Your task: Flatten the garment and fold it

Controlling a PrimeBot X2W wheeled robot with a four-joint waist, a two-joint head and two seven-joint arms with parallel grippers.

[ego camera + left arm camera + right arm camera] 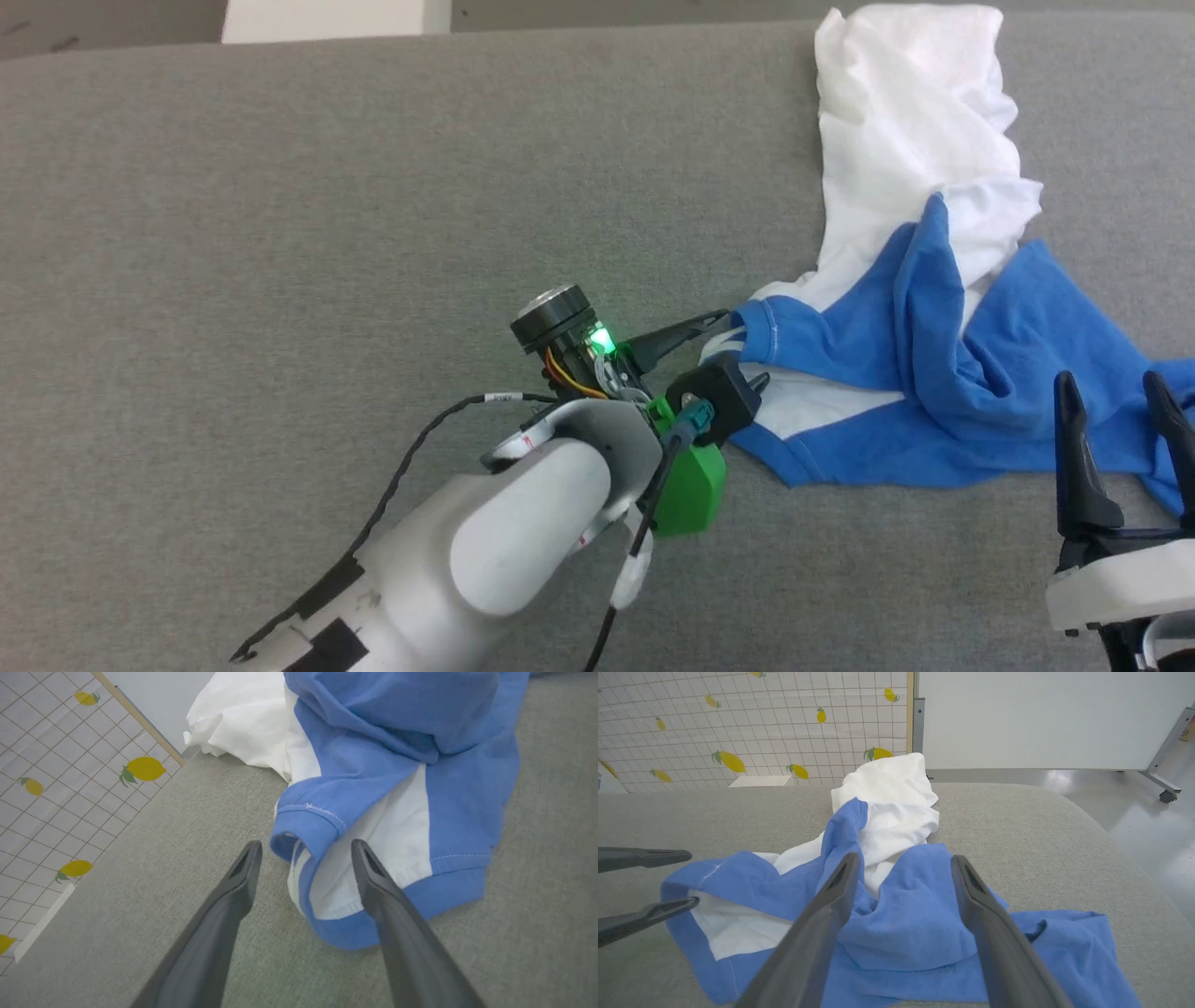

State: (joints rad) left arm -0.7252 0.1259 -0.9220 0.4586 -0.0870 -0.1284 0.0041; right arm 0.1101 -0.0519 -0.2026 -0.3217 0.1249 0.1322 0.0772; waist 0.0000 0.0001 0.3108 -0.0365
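Observation:
My left gripper is to grab the garment's blue edge point(308, 865) next. That edge stands up in a narrow fold, while the blue cloth behind it lies loose.
The garment point(896, 140) lies crumpled on the right of the grey padded surface point(280, 233), its white body bunched toward the far edge and its blue sleeves spread nearer to me. My left gripper point(745, 347) is open at the garment's left end. In the left wrist view its fingertips point(359, 849) straddle a blue-trimmed fold of the garment point(373, 765) without pinching it. My right gripper point(1109, 378) stands open at the lower right, over the blue sleeve cloth. In the right wrist view the right gripper point(906, 861) hovers above the garment point(887, 793), and the left gripper point(686, 877) shows at the left.
The grey surface point(1041, 826) ends in a rounded far edge, with shiny floor point(1134, 812) beyond on the right. Behind stand a lemon-patterned wall point(761, 718) and a white panel point(1041, 714) on a wheeled frame. A small white block point(322, 19) lies past the far edge.

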